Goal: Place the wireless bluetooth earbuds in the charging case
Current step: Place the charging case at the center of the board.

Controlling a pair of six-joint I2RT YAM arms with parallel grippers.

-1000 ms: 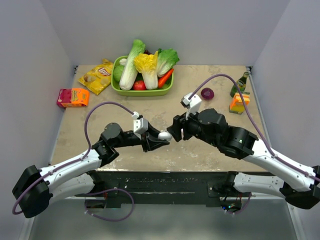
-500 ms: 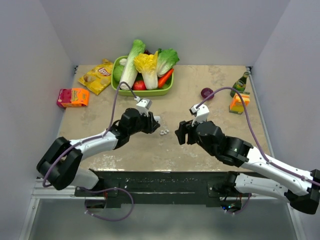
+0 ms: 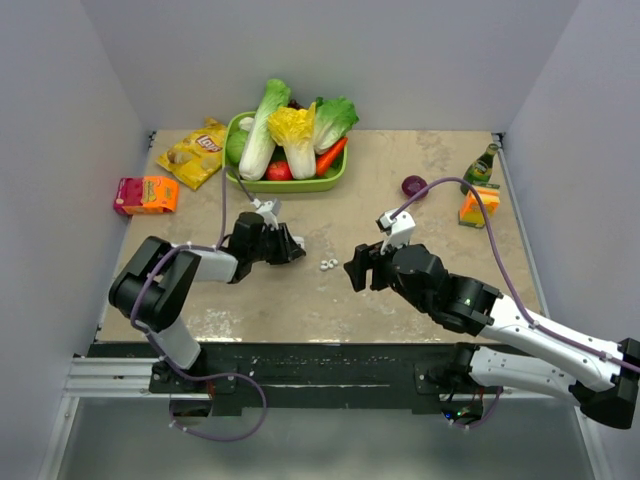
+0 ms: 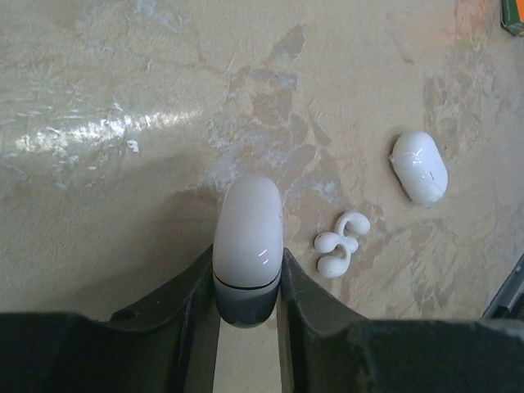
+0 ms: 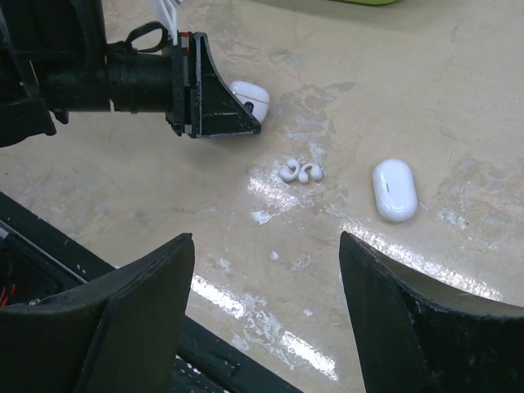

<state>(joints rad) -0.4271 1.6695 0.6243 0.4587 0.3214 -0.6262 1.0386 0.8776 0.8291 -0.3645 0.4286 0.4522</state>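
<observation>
The charging case (image 4: 248, 229) is low over flat, empty table and would lie beside the earbuds, so my left gripper opens next.
My left gripper (image 4: 246, 270) is shut on the charging case (image 4: 248, 229), a white rounded shell with a dark lower part, held low over the table. In the top view this gripper (image 3: 290, 248) is left of centre. The two tiny white earbuds (image 4: 340, 243) lie together on the table just right of the case; they also show in the top view (image 3: 327, 265) and in the right wrist view (image 5: 301, 172). A second white pebble-like piece (image 4: 419, 168) lies further right (image 5: 395, 190). My right gripper (image 5: 264, 246) is open and empty, above the table near the earbuds (image 3: 358, 270).
A green basket (image 3: 290, 186) of vegetables stands at the back. A yellow chips bag (image 3: 195, 152) and a red-orange box (image 3: 146, 195) lie back left. A purple disc (image 3: 415, 187), a green bottle (image 3: 482, 166) and an orange carton (image 3: 478, 206) are back right.
Both grippers met at a white case in the middle; they have parted. My left gripper drew back left with the case, the right gripper opened, and the earbuds now lie on the table.
</observation>
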